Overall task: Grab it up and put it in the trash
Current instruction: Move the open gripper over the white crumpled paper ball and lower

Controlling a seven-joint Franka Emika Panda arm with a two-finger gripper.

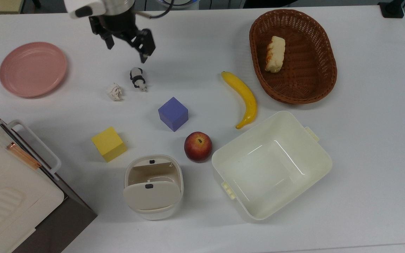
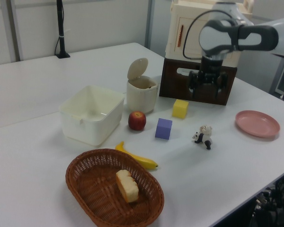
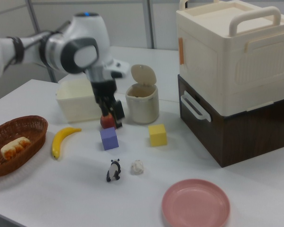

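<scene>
My gripper is to put the small crumpled white paper wad in the trash (image 2: 142, 90), so it should grab the wad by its crumpled body (image 2: 206, 129) next.
The crumpled white paper wad (image 1: 114, 91) lies on the table just left of the black-and-white panda figurine (image 1: 138, 79) in the top view; it also shows behind the panda as wad (image 2: 206, 129) and beside it as wad (image 3: 137, 166). The cream trash bin (image 1: 152, 195) stands near the top view's bottom, its flap lid tilted up; the same bin (image 2: 142, 92) and bin (image 3: 142, 101) appear in the side views. My gripper (image 1: 127, 52) hangs open above the table, above and slightly right of the wad in the top view, holding nothing. It appears again as gripper (image 2: 207, 89) and gripper (image 3: 112, 113).
A purple cube (image 1: 173, 113), yellow cube (image 1: 109, 143), apple (image 1: 198, 146) and banana (image 1: 243, 98) lie mid-table. The cream tub (image 1: 320, 154) sits at the top view's lower right, a wicker basket (image 1: 323, 63) with bread upper right, a pink plate (image 1: 33, 69) left, a cream-and-brown cabinet (image 1: 9, 189) bottom left.
</scene>
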